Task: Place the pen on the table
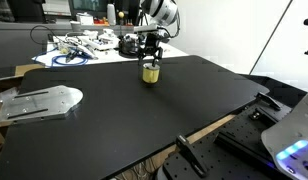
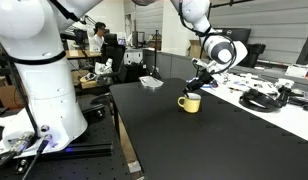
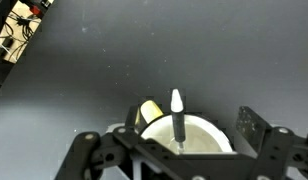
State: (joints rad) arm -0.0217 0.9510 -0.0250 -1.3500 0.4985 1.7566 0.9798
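My gripper is ready to close on the pen now: its upper part is between both fingers in the wrist view, and it is down near the cup's rim in an exterior view.
The pen is a dark stick with a white tip. In the wrist view it stands upright inside the small yellow cup, which is white inside. The cup stands on the black table in both exterior views. My gripper is open just above the cup, with one finger on each side of the pen and not touching it. It hangs right over the cup in both exterior views. The black table has a black edge.
A silver metal plate lies near one table edge. A white table cluttered with cables stands behind the cup. A large white robot base and a seated person are beside the table.
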